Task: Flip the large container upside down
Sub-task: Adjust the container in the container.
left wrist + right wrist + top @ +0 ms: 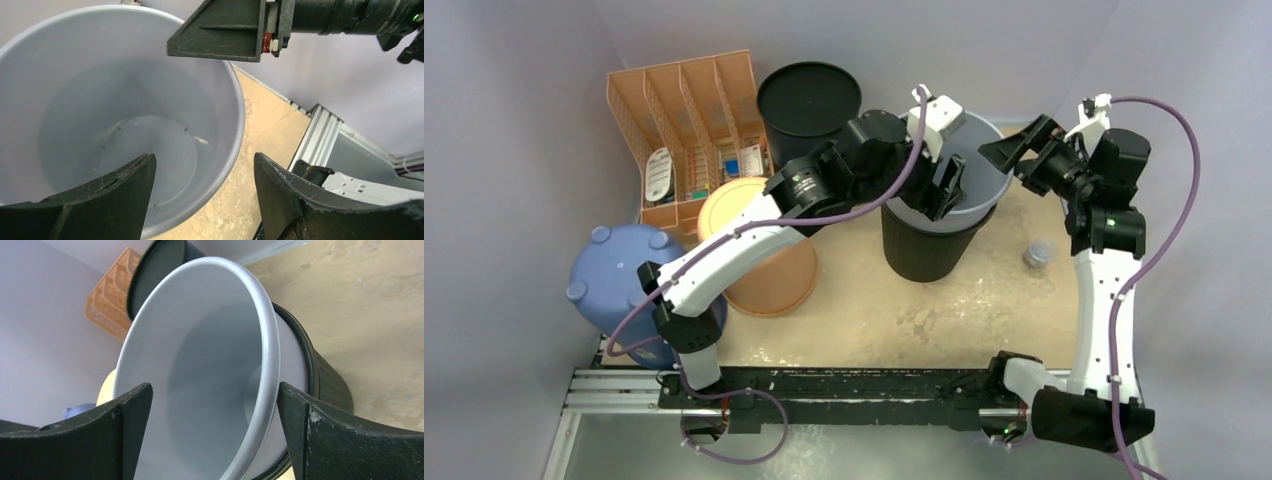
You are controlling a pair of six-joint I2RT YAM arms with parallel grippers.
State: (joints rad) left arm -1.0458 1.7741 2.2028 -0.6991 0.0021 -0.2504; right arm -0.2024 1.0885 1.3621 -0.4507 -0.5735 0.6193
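Observation:
The left gripper grabs the grey container's exposed rim [974, 209] next, one finger inside, to draw the grey container from the black bin [924, 250] and invert it.
A grey container [982, 172] sits nested and tilted inside a black bin [924, 250] at the table's middle back. My left gripper [946, 190] is open and straddles the grey rim: in the left wrist view [204, 161] one finger is inside the grey container [125, 100] and the other is outside over the table. My right gripper [1006, 150] is open at the container's right rim. In the right wrist view [215, 390] the grey rim [267, 370] runs between its fingers, with the black bin [330, 380] behind. Neither gripper holds anything.
A second black bin [809, 100] stands at the back. An orange slotted organiser [689, 110] is at the back left. An orange bucket [759, 250] and a blue container [619, 275] lie at the left. A small grey cup [1038, 254] stands at the right.

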